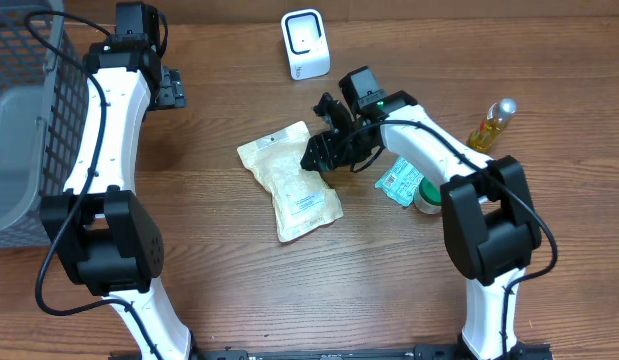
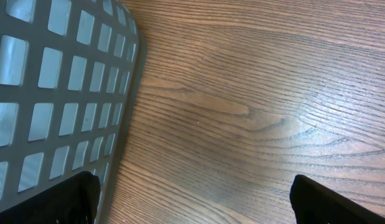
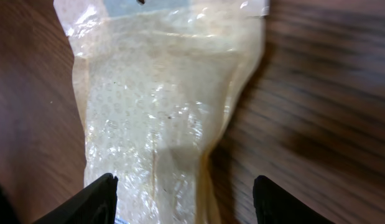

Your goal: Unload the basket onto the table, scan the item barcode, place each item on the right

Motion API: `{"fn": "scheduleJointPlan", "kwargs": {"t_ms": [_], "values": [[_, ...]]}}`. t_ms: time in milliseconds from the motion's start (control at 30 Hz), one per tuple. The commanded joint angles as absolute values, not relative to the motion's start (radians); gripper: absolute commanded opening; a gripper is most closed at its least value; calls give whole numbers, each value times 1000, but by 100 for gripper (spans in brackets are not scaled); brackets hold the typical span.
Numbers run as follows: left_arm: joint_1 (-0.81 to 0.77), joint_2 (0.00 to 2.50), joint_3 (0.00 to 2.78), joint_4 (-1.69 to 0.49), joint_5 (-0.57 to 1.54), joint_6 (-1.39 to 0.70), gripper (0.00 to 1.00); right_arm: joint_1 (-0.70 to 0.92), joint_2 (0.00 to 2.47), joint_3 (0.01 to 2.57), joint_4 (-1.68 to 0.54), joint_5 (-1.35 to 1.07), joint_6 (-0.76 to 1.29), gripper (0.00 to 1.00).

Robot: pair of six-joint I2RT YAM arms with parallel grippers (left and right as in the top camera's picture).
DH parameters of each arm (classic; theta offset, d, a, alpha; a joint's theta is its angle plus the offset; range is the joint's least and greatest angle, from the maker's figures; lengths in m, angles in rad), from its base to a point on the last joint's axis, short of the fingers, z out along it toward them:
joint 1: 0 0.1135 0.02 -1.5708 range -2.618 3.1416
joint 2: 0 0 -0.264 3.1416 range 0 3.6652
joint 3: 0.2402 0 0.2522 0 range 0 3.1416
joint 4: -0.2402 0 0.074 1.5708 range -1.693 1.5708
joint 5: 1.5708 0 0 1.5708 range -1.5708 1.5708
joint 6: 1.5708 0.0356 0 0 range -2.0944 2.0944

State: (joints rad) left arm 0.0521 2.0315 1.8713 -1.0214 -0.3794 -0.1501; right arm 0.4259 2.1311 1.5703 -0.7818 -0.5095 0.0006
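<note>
My right gripper grabs the cream pouch by its long side edge [image 3: 203, 166] next, which leaves its sides free to flip for barcode scanning.
The item is a clear, cream-coloured pouch [image 1: 289, 180] lying flat on the wooden table, with a white label near its lower end. My right gripper [image 1: 315, 152] is at the pouch's right edge. In the right wrist view the pouch [image 3: 161, 106] runs down between the two black fingers [image 3: 100, 200], and the right gripper [image 3: 186, 205] stands open over it without pinching it. A white scanner [image 1: 305, 45] stands at the back centre. My left gripper [image 1: 170, 88] is far off at the back left, and in its wrist view the left gripper [image 2: 192, 205] is open over bare wood.
A grey mesh basket [image 1: 24, 120] fills the left edge and also shows as a basket [image 2: 55, 93] beside the left fingers. On the right are a small oil bottle [image 1: 492, 124], a green packet [image 1: 399, 180] and a tub with a green lid [image 1: 427, 200].
</note>
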Motion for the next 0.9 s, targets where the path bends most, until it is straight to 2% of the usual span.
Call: {"fn": "scheduleJointPlan", "kwargs": {"t_ms": [0,367,567,600,700,867], "values": [[46,2026,1880,-1020,-392,-160,99,448,2168,1571,-758,-596,-8,65],[46,2026,1880,-1020,-392,-160,100,493,2259,1571,-684,-597,-4,54],[46,2026,1880,-1020,-392,-160,100,496,2261,1572,-685,-636,-1,37],[46,2026,1880,-1020,-392,-160,100,492,2259,1573,-685,-658,-1,31],[46,2026,1880,-1020,-392,-160,100,471,2254,1583,-690,-724,-1,4],[46,2026,1880,-1020,-392,-160,99,437,2230,1618,-747,-786,2,4]]}}
